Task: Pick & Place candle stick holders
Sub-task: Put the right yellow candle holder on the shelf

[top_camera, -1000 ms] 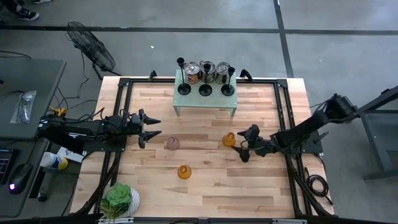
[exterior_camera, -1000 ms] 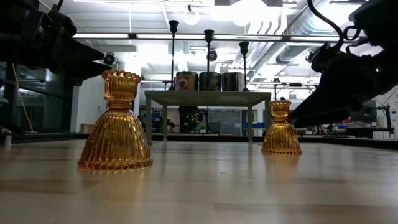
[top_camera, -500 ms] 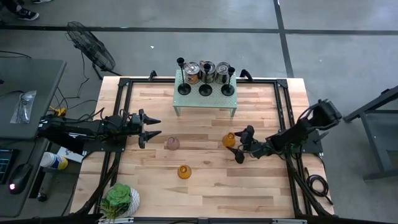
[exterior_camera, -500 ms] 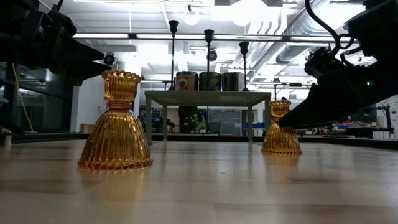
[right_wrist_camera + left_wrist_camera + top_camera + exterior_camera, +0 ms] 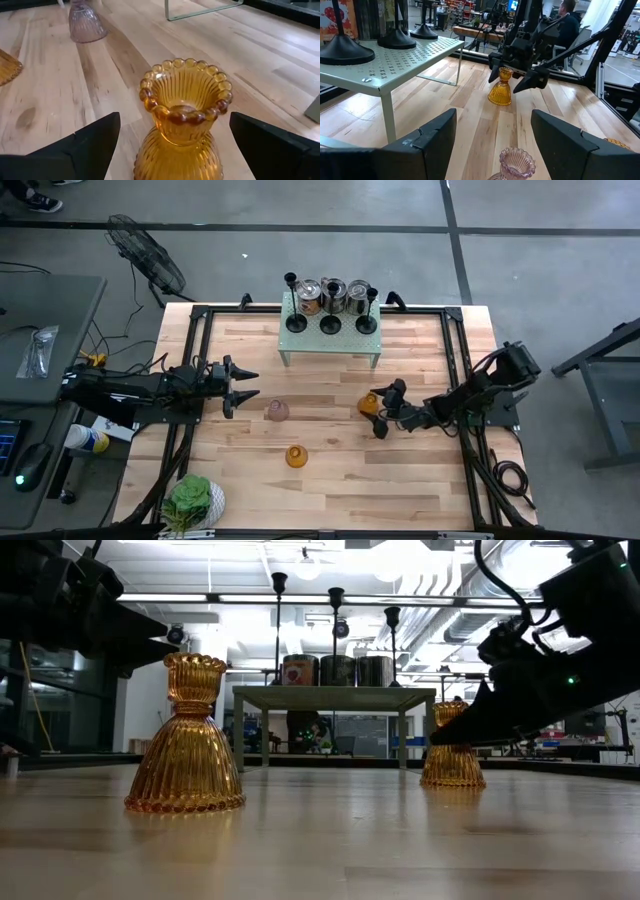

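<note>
My right gripper will next take hold of the amber glass holder by its narrow neck (image 5: 182, 134), to place it on the green stand with the black holders.
An amber glass candle stick holder (image 5: 182, 115) stands upright on its base right of the table's middle (image 5: 368, 404). My right gripper (image 5: 175, 119) is open, one finger on each side of the holder's neck, with a gap on both sides (image 5: 380, 416). A second amber holder (image 5: 296, 456) and a pink one (image 5: 277, 411) stand on the table farther left. Three black holders (image 5: 331, 323) stand on the green stand. My left gripper (image 5: 245, 384) waits open and level at the table's left, pointing at the pink holder (image 5: 517, 162).
The green perforated stand (image 5: 330, 345) at the far middle also carries three metal tins (image 5: 333, 293). A potted succulent (image 5: 193, 501) sits at the near left corner. Black frame rails (image 5: 452, 360) run along the table's sides. Bare wood lies between the holders.
My right gripper has gone toward the table's left and down to the amber holder, and its fingers now stand on either side of the holder's neck. The holder has kept its place.
</note>
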